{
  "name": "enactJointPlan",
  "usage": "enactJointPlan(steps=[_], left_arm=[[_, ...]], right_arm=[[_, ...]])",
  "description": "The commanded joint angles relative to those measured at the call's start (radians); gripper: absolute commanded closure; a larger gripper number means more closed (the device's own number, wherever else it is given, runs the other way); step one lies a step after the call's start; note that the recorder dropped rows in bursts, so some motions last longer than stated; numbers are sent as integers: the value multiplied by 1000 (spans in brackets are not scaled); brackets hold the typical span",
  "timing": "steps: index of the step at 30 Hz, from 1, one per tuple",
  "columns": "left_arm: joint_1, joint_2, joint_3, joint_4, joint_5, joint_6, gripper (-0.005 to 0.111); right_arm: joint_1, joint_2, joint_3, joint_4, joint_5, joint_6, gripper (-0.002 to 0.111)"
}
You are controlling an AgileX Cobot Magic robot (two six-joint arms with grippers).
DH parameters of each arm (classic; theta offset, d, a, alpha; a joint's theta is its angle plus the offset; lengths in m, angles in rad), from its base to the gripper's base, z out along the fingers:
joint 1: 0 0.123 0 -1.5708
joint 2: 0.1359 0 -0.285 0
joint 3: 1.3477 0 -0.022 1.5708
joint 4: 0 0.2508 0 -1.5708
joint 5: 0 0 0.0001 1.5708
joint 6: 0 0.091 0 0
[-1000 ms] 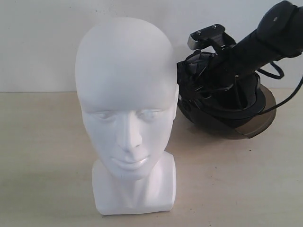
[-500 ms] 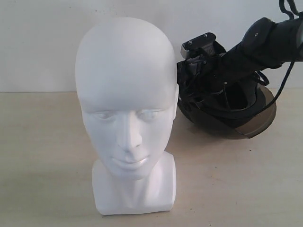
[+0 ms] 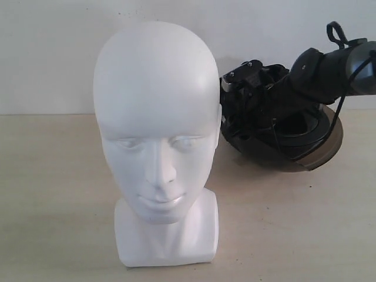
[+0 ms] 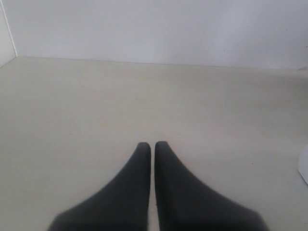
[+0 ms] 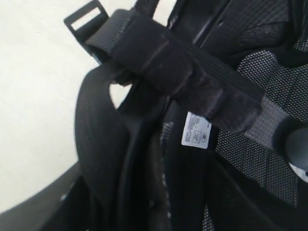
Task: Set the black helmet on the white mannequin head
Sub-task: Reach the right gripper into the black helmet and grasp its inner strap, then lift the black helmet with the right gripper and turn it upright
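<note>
Next, my right gripper grabs the padded rim beside the white label, to put the black helmet (image 3: 258, 138) onto the white mannequin head (image 3: 155, 117).
The white mannequin head (image 3: 155, 117) stands upright at the front of the table, face toward the exterior camera. Behind it to the right the black helmet (image 3: 258, 138) lies upside down, its brown visor (image 3: 328, 144) on the far right. My right gripper (image 3: 249, 88) reaches down into the helmet's opening, with its fingertips hidden among the lining. The right wrist view is filled by the padded chin strap (image 5: 183, 77), mesh lining and a white label (image 5: 196, 131); the jaws blend into the black rim. My left gripper (image 4: 152, 144) is shut and empty above bare tabletop.
A white wall runs behind the beige table (image 3: 53, 194). The right arm (image 3: 332, 64) and its cables hang over the helmet. A white edge (image 4: 304, 166) shows at the side of the left wrist view.
The right arm has dropped lower and leftward, pushing the gripper deeper into the helmet. The helmet has stayed almost still, its visor tilted as before. The mannequin head has not moved.
</note>
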Motion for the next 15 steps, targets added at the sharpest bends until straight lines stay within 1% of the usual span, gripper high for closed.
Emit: enactJointPlan(steps=[1, 5, 7, 9, 10, 11, 12, 13, 15], left_arm=[[-1, -3, 4, 6, -3, 0, 102], [-1, -3, 4, 6, -3, 0, 102], [-1, -3, 4, 6, -3, 0, 102], [-1, -3, 4, 6, -3, 0, 102], [-1, -3, 4, 6, -3, 0, 102], [-1, -3, 4, 6, -3, 0, 102], [-1, -3, 4, 6, -3, 0, 102], [-1, -3, 4, 6, -3, 0, 102], [-1, -3, 4, 6, -3, 0, 102]], right_arm=[[0, 22, -6, -9, -43, -17, 47], [0, 42, -6, -9, -63, -17, 48], [0, 48, -6, -9, -74, -33, 52], [0, 48, -6, -9, -93, -48, 67], [0, 48, -6, -17, -95, -63, 80], [0, 48, -6, -20, -95, -63, 86], [0, 48, -6, -20, -95, -63, 102], [0, 48, -6, -20, -95, -63, 108], [0, 42, -6, -20, -84, 19, 108]])
